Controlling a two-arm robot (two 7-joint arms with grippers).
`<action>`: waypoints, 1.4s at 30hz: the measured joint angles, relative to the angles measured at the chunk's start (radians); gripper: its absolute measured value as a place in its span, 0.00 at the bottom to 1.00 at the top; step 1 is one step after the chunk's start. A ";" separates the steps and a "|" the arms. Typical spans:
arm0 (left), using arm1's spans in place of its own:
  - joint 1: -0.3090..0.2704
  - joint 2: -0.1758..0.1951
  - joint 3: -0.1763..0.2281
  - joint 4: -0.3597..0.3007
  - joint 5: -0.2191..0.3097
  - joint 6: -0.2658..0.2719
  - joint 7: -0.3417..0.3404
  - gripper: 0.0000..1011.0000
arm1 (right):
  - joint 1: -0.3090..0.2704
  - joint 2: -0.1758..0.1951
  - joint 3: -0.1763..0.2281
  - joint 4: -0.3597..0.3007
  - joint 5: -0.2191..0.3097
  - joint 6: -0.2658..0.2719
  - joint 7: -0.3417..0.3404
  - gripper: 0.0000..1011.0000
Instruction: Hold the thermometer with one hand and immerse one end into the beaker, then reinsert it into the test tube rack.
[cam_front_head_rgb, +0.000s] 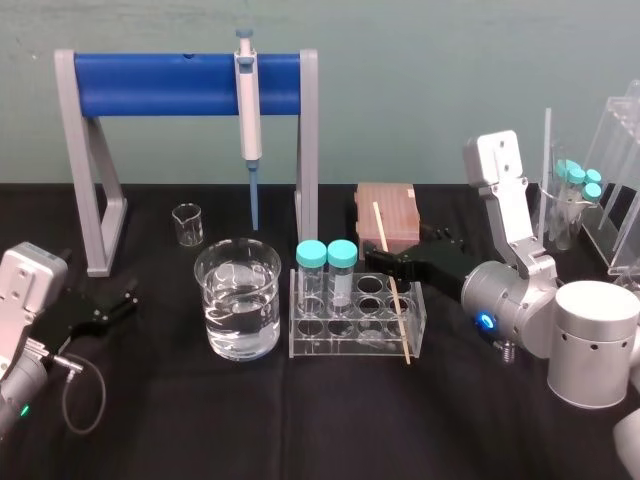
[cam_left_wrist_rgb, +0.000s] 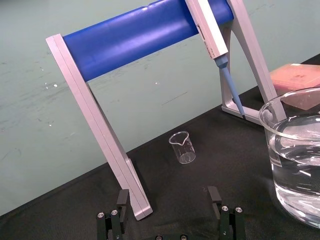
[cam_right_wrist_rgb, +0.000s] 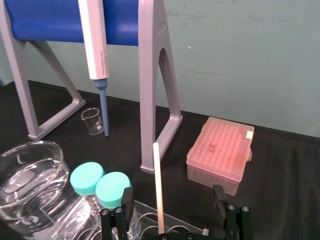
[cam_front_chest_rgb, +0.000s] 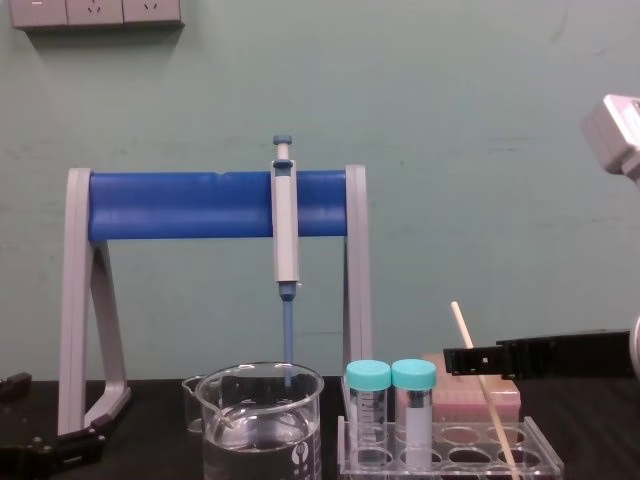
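I need to grab the wooden stick next with my right gripper by its bare upper part (cam_front_chest_rgb: 467, 340) (cam_right_wrist_rgb: 158, 172), because its lower end sits down in the rack beside capped tubes.
The wooden stick (cam_front_head_rgb: 400, 320), a thin cream rod, stands tilted in a right-hand hole of the clear test tube rack (cam_front_head_rgb: 355, 345). My right gripper (cam_front_head_rgb: 385, 262) reaches in from the right at the rod's mid-height. In the right wrist view the wooden stick (cam_right_wrist_rgb: 158, 185) rises between the fingers of the right gripper (cam_right_wrist_rgb: 173, 192), which is open, with a gap on both sides. From the chest the wooden stick (cam_front_chest_rgb: 462, 325) crosses the right gripper (cam_front_chest_rgb: 452, 360). The wide beaker (cam_front_head_rgb: 238, 300), part full of water, stands left of the rack. My left gripper (cam_front_head_rgb: 125, 295) rests open at the far left, seen open as the left gripper (cam_left_wrist_rgb: 168, 196) from its wrist.
Two teal-capped tubes (cam_front_head_rgb: 327, 270) stand in the rack's left holes. A pink box (cam_front_head_rgb: 387, 212) sits just behind the rack. A grey stand with a blue bar (cam_front_head_rgb: 185, 83) holds a pipette (cam_front_head_rgb: 247, 110) behind the beaker, beside a small beaker (cam_front_head_rgb: 187, 224). A clear holder with tubes (cam_front_head_rgb: 580, 200) is at the far right.
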 joint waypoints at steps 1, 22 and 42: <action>0.000 0.000 0.000 0.000 0.000 0.000 0.000 0.99 | 0.001 -0.003 0.000 0.002 -0.004 -0.002 -0.002 0.99; 0.000 0.000 0.000 0.000 0.000 0.000 0.000 0.99 | 0.018 -0.051 0.012 0.056 -0.068 -0.025 0.008 0.99; 0.000 0.000 0.000 0.000 0.000 0.000 0.000 0.99 | 0.018 -0.055 0.014 0.060 -0.076 -0.032 0.011 0.87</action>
